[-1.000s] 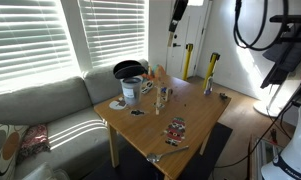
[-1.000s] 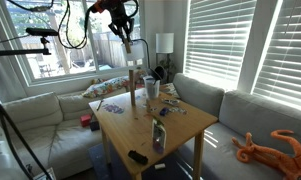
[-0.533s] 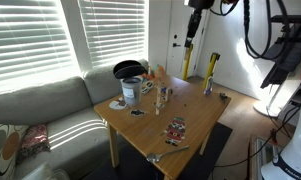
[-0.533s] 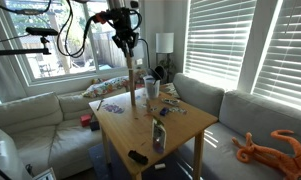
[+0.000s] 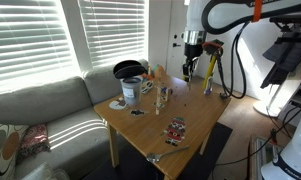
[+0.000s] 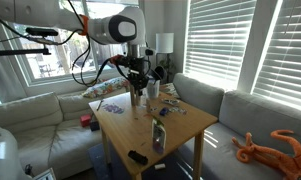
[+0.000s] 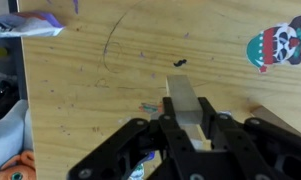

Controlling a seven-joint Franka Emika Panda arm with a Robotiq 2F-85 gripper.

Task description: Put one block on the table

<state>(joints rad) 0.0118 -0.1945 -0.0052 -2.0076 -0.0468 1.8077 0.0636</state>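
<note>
The block's lower end (image 7: 177, 81) hangs above the table, so my gripper should keep holding the block and lower it about 8 cm first, then let go once that end rests on the table.
My gripper (image 5: 192, 52) is shut on a long pale wooden block (image 5: 188, 66) that hangs end-down over the far side of the square light-brown table (image 5: 155, 122). In the wrist view the block (image 7: 184, 98) sits clamped between the black fingers (image 7: 190, 128), close above the bare tabletop (image 7: 100, 95). I cannot tell whether its lower end touches the wood. In an exterior view the gripper (image 6: 138, 72) is low over the table (image 6: 185, 125), among the things at its far end.
A black pan on a white bucket (image 5: 131, 80), a glass (image 5: 165, 95) and picture cards (image 5: 176, 129) lie on the table. A white and purple packet (image 6: 158, 136) and a black remote (image 6: 137, 156) sit near one edge. A grey-white sofa (image 5: 40, 110) borders the table.
The arm has come down from high above with the block in its jaws and now hangs low over the table's far side. The jaws stayed shut on the block.
</note>
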